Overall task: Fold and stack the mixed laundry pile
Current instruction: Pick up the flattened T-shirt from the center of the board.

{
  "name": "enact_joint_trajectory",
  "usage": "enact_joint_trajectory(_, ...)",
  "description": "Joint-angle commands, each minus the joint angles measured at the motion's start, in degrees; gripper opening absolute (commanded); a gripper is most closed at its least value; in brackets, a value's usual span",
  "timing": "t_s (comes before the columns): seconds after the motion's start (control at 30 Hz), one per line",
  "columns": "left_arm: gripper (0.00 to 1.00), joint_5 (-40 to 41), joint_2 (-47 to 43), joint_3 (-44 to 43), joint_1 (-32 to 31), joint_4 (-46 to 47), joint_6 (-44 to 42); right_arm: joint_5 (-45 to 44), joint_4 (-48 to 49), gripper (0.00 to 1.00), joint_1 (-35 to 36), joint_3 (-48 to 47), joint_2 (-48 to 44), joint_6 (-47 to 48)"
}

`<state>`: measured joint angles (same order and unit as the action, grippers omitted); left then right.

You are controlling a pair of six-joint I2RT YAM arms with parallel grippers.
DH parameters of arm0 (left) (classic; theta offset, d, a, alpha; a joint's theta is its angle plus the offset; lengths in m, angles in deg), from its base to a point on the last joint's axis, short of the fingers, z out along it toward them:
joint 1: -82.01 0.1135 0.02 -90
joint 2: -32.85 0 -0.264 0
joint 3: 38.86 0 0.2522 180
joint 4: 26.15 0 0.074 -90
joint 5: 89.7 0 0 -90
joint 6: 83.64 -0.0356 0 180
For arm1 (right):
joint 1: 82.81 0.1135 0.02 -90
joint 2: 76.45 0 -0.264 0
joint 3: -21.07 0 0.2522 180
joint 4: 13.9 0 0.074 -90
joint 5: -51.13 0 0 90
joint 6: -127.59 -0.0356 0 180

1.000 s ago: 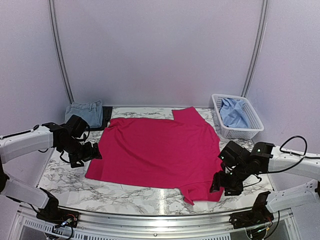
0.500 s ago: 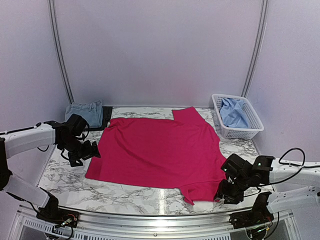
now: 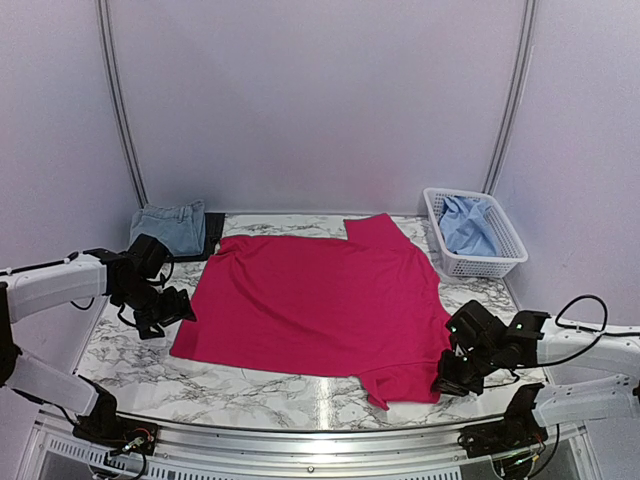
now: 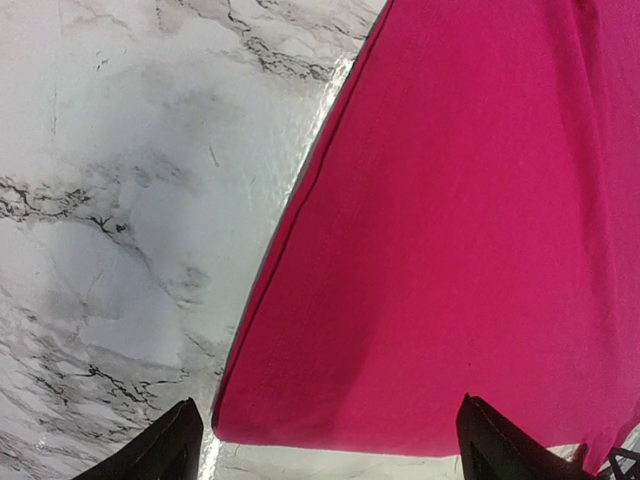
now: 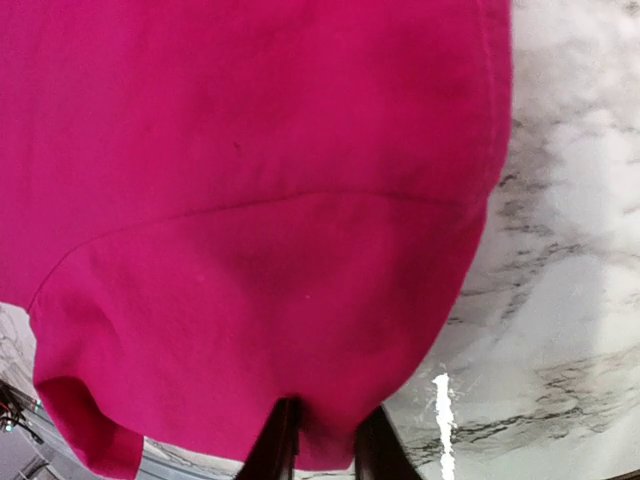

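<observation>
I should next pinch the T-shirt's near hem corner [image 3: 179,350] [image 4: 238,424] with my left gripper, opposite the sleeve-side grip. Then I can fold the T-shirt's near edge evenly inward.
A bright pink-red T-shirt [image 3: 320,300] lies spread flat on the marble table [image 3: 130,365]. My left gripper [image 3: 172,308] hovers open at the shirt's near left corner. In the left wrist view the hem corner [image 4: 228,420] lies between the wide-apart tips of that gripper [image 4: 335,455]. My right gripper [image 3: 446,383] sits at the shirt's near right sleeve, and in the right wrist view the gripper [image 5: 325,445] is shut on a fold of the pink cloth [image 5: 260,250]. A faded denim piece [image 3: 172,226] on a dark garment [image 3: 213,232] lies folded at the back left.
A white slatted basket [image 3: 490,262] at the back right holds a light blue shirt [image 3: 466,228]. Bare marble [image 4: 120,200] shows left of the T-shirt and along the near edge. A metal rail [image 3: 300,440] runs along the table's front.
My right gripper has dropped to the shirt's near right sleeve and closed on it. My left gripper has drifted slightly left and down beside the left hem, staying open.
</observation>
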<state>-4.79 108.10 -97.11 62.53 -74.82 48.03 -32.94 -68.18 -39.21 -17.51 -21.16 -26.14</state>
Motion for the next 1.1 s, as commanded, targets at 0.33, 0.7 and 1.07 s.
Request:
enact_joint_trajectory(0.33, 0.67, 0.42, -7.47, 9.74, 1.42, -2.94, 4.05, 1.14, -3.84, 0.0, -0.5, -0.14, -4.8, 1.04)
enact_joint_trajectory(0.7, 0.4, -0.67, -5.0, 10.49, 1.4, -0.25, 3.4, 1.95, -4.27, 0.0, -0.53, -0.4, -5.41, 1.75)
enact_joint_trajectory(1.07, 0.08, -2.74, -3.91, 11.73, 1.4, 2.18, 3.72, 2.14, -6.82, 0.0, -0.57, -1.07, -8.19, 1.0)
